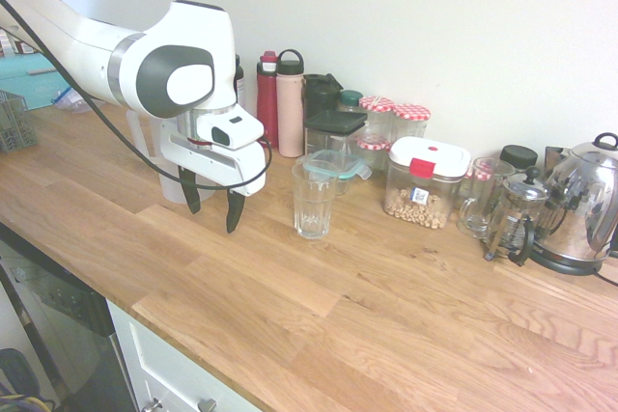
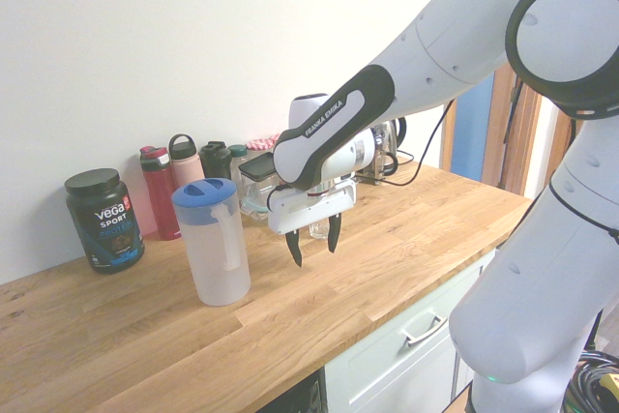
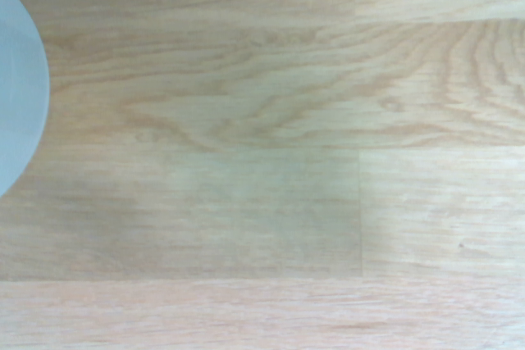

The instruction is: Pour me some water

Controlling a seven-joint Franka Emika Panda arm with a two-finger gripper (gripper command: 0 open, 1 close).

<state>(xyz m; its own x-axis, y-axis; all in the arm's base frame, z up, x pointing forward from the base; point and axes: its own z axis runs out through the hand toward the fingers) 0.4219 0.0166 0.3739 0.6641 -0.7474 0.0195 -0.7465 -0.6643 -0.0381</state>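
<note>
My gripper should grab the pitcher by its narrow upright handle [image 2: 230,237] next, because the pitcher's round body [image 2: 206,263] is too wide for the fingers.
A translucent water pitcher [image 2: 215,244] with a blue lid stands on the wooden counter; in the first exterior view only part of the pitcher [image 1: 164,176] shows behind the arm. Its pale body edge [image 3: 16,88] shows at the left side of the wrist view. An empty clear drinking glass [image 1: 313,199] stands on the counter, and in the second exterior view that glass [image 2: 317,229] is mostly hidden behind the hand. My gripper [image 1: 210,202] hangs open just above the counter between pitcher and glass, fingers pointing down with nothing between them; from the other side the gripper [image 2: 313,244] sits beside the pitcher's handle.
Along the wall stand bottles [image 1: 279,101], jars [image 1: 425,180], a glass mug [image 1: 480,197], a French press [image 1: 514,219] and a steel kettle [image 1: 584,205]. A black protein tub [image 2: 103,220] stands near the pitcher. The counter's front edge [image 1: 193,344] drops to cabinets.
</note>
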